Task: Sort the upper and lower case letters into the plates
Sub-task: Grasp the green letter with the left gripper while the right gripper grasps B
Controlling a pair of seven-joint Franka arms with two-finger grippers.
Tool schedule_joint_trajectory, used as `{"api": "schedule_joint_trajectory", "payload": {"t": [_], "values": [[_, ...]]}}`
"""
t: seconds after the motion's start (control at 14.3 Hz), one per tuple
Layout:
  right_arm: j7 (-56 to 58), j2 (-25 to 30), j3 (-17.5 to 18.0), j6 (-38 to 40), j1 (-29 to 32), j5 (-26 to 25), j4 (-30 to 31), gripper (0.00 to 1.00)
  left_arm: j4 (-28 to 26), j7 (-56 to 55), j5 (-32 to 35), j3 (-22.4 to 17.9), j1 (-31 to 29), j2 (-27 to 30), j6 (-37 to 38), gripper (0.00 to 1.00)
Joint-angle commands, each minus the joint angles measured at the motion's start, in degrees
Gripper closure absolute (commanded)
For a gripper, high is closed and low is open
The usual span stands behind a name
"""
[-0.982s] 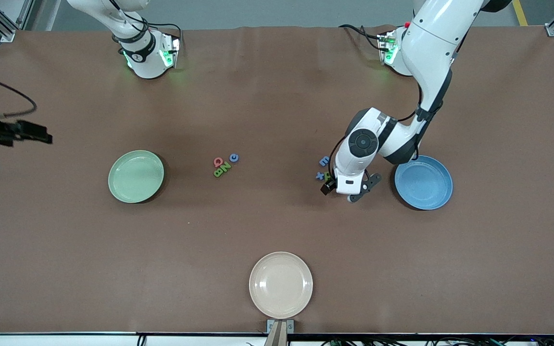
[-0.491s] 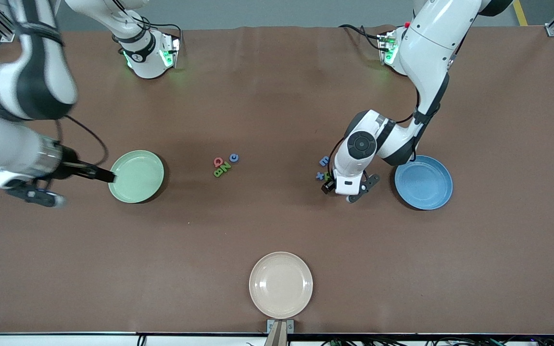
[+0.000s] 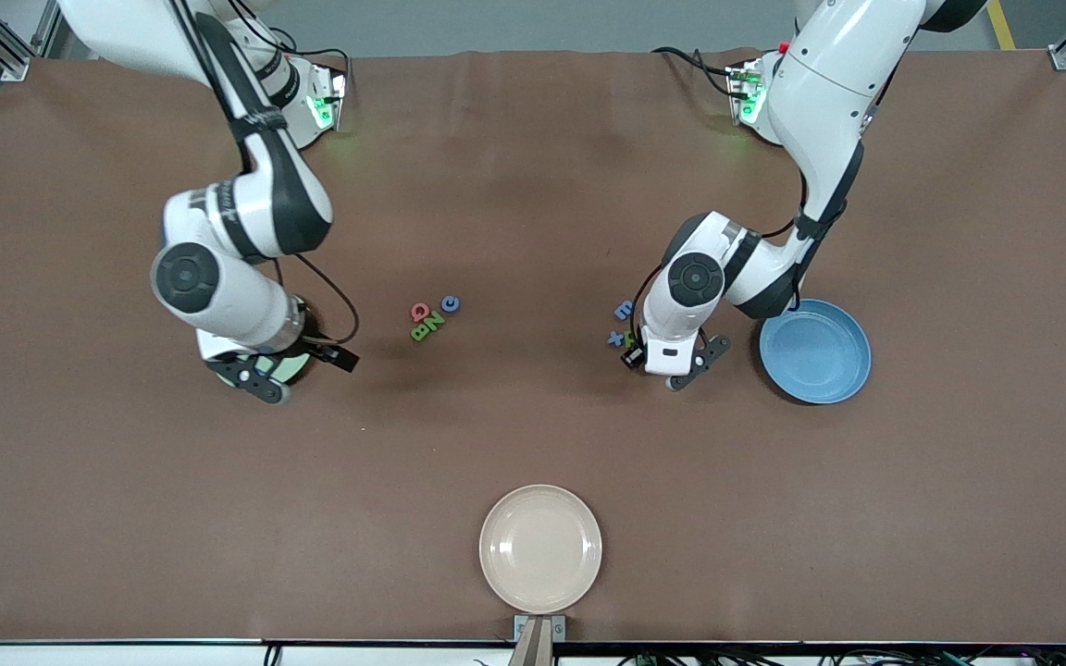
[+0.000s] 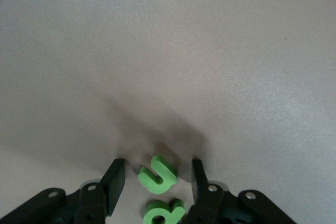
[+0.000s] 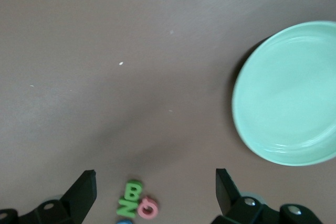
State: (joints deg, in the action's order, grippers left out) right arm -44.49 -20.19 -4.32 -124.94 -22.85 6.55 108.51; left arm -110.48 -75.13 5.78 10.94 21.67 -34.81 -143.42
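Observation:
The green letter B should go into the mint green plate (image 3: 291,370) (image 5: 289,98), so my right gripper next needs to grab the letter across its straight back and curved side.
My left gripper (image 4: 156,180) is down at the table beside the blue plate (image 3: 815,351). It is open, with a green u-shaped letter (image 4: 157,173) between its fingers and a small gap on each side. A second green letter (image 4: 164,213) lies closer to its palm. Two blue letters (image 3: 624,310) lie next to it. My right gripper (image 3: 337,358) hangs wide open and empty over the edge of the mint green plate (image 5: 289,98). That arm hides most of the plate in the front view. Mid-table lie a red letter (image 3: 419,312), green letters (image 3: 427,325) and a blue letter (image 3: 450,302).
A cream plate (image 3: 540,548) sits at the table edge nearest the front camera. The brown table top (image 3: 533,435) stretches bare between it and the letters.
The right arm has swung in from its end of the table to over the mint green plate. The left gripper's fingers have narrowed around the green letter while that arm stayed put.

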Motion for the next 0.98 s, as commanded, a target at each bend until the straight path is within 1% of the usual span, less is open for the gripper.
{"api": "schedule_joint_trajectory", "payload": {"t": [0.0,0.07,0.14,0.21,0.28,0.42,0.56,0.77,0.91], "values": [[-6.3,-3.1,-0.6,-9.1,-3.5,-0.2,3.6,0.01,-0.3,-1.6,1.7,-0.1,0.3,0.0,-0.8,0.49],[-8.0,-4.8,-0.6,-11.6,-4.7,-0.2,4.0,0.04,-0.3,-1.6,1.7,-0.1,0.4,0.0,-0.8,0.51],[-9.7,-6.0,-0.6,-12.7,-5.7,-0.2,4.1,0.1,-0.3,-1.6,1.6,-0.1,0.3,0.0,-0.8,0.54],[-10.9,-7.0,-0.6,-13.0,-6.5,-0.2,4.1,0.19,-0.3,-1.6,1.7,-0.1,0.3,0.0,-0.8,0.57],[-11.7,-8.0,-0.6,-13.3,-7.5,-0.1,4.1,0.25,-0.3,-1.6,1.7,-0.1,0.3,0.0,-0.8,0.6],[-15.9,-9.6,-0.7,-14.4,-10.2,-0.3,4.3,0.26,-0.3,-1.7,1.7,-0.1,0.3,0.0,-0.8,0.66],[-16.7,-10.0,-0.8,-15.9,-11.3,-0.3,5.4,0.26,-0.3,-1.7,1.6,-0.1,0.3,0.0,-0.8,0.74],[-16.7,-10.0,-0.8,-16.4,-11.9,-0.4,7.3,0.26,-0.4,-1.7,1.7,-0.1,0.0,0.1,-0.6,0.8],[-16.9,-9.6,-0.8,-16.4,-12.3,-0.3,7.9,0.26,-0.4,-1.5,1.7,-0.1,-0.5,1.0,0.0,0.82]]}}
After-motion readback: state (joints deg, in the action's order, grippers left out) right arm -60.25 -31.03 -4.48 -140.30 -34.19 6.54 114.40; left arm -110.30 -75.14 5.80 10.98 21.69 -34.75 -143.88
